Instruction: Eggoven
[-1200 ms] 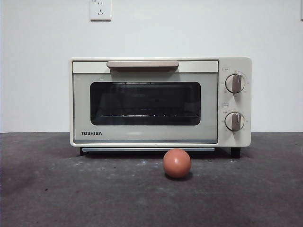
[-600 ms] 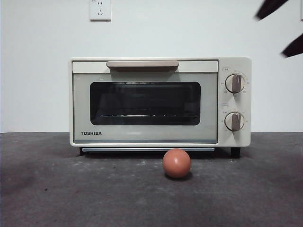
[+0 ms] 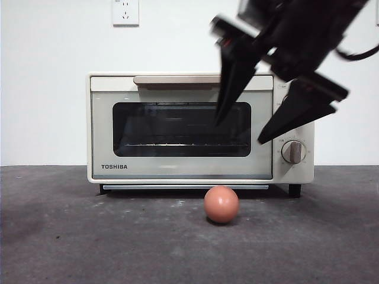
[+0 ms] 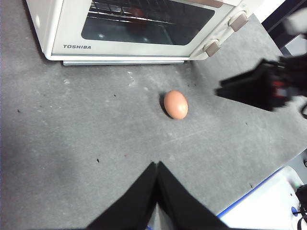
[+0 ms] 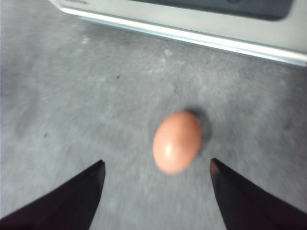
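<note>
The reddish-brown egg (image 3: 221, 204) curves away at its rounded ends. My right gripper should close on the egg's long sides, around its middle.
A reddish-brown egg (image 3: 221, 204) lies on the dark grey table just in front of the cream TOSHIBA toaster oven (image 3: 177, 171), whose door is closed. My right gripper (image 3: 240, 133) hangs open above the egg, in front of the oven's window and upper knob. In the right wrist view the egg (image 5: 177, 142) lies between and ahead of the spread jaws of that gripper (image 5: 157, 165). My left gripper (image 4: 157, 164) is shut and empty, well back from the egg (image 4: 176, 104) and the oven (image 4: 72, 33).
A wall socket (image 3: 125, 12) is on the white wall behind the oven. The table's edge with a blue strip (image 4: 249, 196) runs near the left arm. The lower oven knob (image 3: 293, 152) shows beside the right gripper.
My right gripper has come down from the top right corner into the scene and now hangs open over the egg. The egg and oven have not moved.
</note>
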